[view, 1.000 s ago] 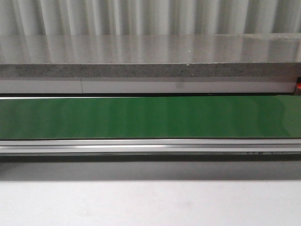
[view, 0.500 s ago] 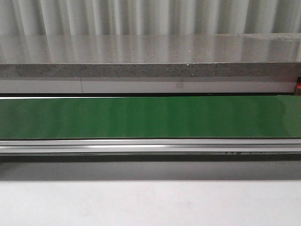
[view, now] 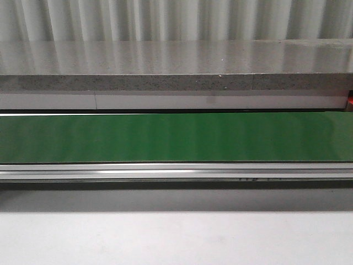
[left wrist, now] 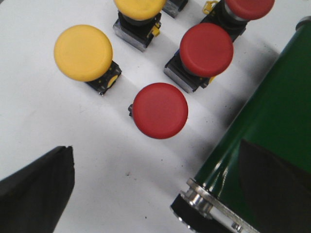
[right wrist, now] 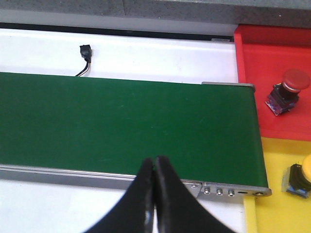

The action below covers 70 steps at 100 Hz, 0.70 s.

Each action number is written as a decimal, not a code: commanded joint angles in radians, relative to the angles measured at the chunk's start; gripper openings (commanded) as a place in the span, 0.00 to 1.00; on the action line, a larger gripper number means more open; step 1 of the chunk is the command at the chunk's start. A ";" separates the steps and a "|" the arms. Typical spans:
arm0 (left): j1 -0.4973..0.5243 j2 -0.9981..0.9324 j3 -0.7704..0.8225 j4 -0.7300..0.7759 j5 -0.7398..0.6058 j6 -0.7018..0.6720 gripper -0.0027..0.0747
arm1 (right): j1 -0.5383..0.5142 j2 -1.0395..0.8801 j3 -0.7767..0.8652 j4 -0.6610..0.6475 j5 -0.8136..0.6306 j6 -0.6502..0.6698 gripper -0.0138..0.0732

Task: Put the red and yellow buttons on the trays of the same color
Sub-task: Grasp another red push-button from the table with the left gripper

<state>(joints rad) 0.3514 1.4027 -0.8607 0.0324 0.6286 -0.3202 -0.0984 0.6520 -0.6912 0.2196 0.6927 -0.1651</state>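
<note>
My left gripper has one finger above the white table and the other above the belt end, short of the nearest red button point(left wrist: 160, 110), so I should lower it about 5 cm and move it about 3 cm toward the button before closing.
In the left wrist view several buttons stand on the white table: a red button point(left wrist: 160, 110) nearest, a second red button point(left wrist: 206, 49) behind it, a third red one point(left wrist: 249, 7) at the edge, and two yellow buttons point(left wrist: 83, 52) point(left wrist: 139, 6). My left gripper point(left wrist: 155, 194) is open and empty just short of the nearest red button, with one finger point(left wrist: 36, 189) over the table and the other over the belt end. My right gripper point(right wrist: 154, 167) is shut and empty over the belt's near rail. A red tray point(right wrist: 262, 53) holds a red button point(right wrist: 287, 90). A yellow tray point(right wrist: 272, 213) holds a yellow button point(right wrist: 300, 178).
The green conveyor belt point(view: 176, 137) runs across the front view, with its metal rail point(view: 176, 171) in front and a grey stone ledge point(view: 176, 61) behind. The belt's end roller point(left wrist: 209, 206) lies close to my left gripper. A small black cable plug point(right wrist: 85, 51) lies beyond the belt.
Small dark marks on the conveyor's front edge have drifted left in the front view. No gripper or button shows in that view.
</note>
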 commanded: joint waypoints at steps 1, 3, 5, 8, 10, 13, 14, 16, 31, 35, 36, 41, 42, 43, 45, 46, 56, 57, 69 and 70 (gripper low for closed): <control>0.002 0.006 -0.036 -0.010 -0.068 -0.011 0.86 | 0.001 -0.003 -0.025 0.006 -0.058 -0.013 0.08; 0.002 0.015 -0.036 -0.010 -0.074 -0.011 0.86 | 0.001 -0.003 -0.025 0.006 -0.058 -0.013 0.08; 0.002 0.024 -0.036 -0.010 -0.075 -0.011 0.86 | 0.001 -0.003 -0.025 0.006 -0.058 -0.013 0.08; 0.002 0.037 -0.036 -0.010 -0.082 -0.011 0.86 | 0.001 -0.003 -0.025 0.006 -0.058 -0.013 0.08; 0.002 0.045 -0.036 -0.010 -0.086 -0.011 0.86 | 0.001 -0.003 -0.025 0.006 -0.058 -0.013 0.08; 0.002 0.060 -0.036 -0.010 -0.091 -0.011 0.86 | 0.001 -0.003 -0.025 0.006 -0.058 -0.013 0.08; 0.002 0.062 -0.036 -0.010 -0.091 -0.011 0.86 | 0.001 -0.003 -0.025 0.006 -0.058 -0.013 0.08; 0.002 0.070 -0.036 -0.010 -0.096 -0.011 0.86 | 0.001 -0.003 -0.025 0.006 -0.058 -0.013 0.08; 0.002 0.108 -0.036 -0.010 -0.131 -0.011 0.86 | 0.001 -0.003 -0.025 0.006 -0.058 -0.013 0.08; 0.002 0.118 -0.036 -0.010 -0.136 -0.011 0.86 | 0.001 -0.003 -0.025 0.006 -0.058 -0.013 0.08; 0.002 0.120 -0.036 -0.010 -0.139 -0.011 0.86 | 0.001 -0.003 -0.025 0.006 -0.058 -0.013 0.08; 0.002 0.129 -0.036 -0.010 -0.146 -0.011 0.86 | 0.001 -0.003 -0.025 0.006 -0.058 -0.013 0.08; 0.002 0.132 -0.036 -0.010 -0.146 -0.011 0.86 | 0.001 -0.003 -0.025 0.006 -0.058 -0.013 0.08; 0.002 0.135 -0.036 -0.010 -0.147 -0.011 0.86 | 0.001 -0.003 -0.025 0.006 -0.058 -0.013 0.08; 0.002 0.138 -0.036 -0.010 -0.149 -0.011 0.86 | 0.001 -0.003 -0.025 0.006 -0.058 -0.013 0.08; 0.002 0.142 -0.036 -0.010 -0.149 -0.011 0.86 | 0.001 -0.003 -0.025 0.006 -0.058 -0.013 0.08; 0.002 0.157 -0.036 -0.010 -0.156 -0.011 0.86 | 0.001 -0.003 -0.025 0.006 -0.058 -0.013 0.08; 0.002 0.157 -0.036 -0.010 -0.159 -0.011 0.86 | 0.001 -0.003 -0.025 0.006 -0.058 -0.013 0.08; 0.002 0.166 -0.036 -0.010 -0.173 -0.011 0.86 | 0.001 -0.003 -0.025 0.006 -0.058 -0.013 0.08; 0.002 0.167 -0.036 -0.010 -0.173 -0.011 0.86 | 0.001 -0.003 -0.025 0.006 -0.058 -0.013 0.08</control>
<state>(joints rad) 0.3514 1.5958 -0.8688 0.0301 0.5000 -0.3202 -0.0984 0.6520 -0.6912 0.2196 0.6927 -0.1655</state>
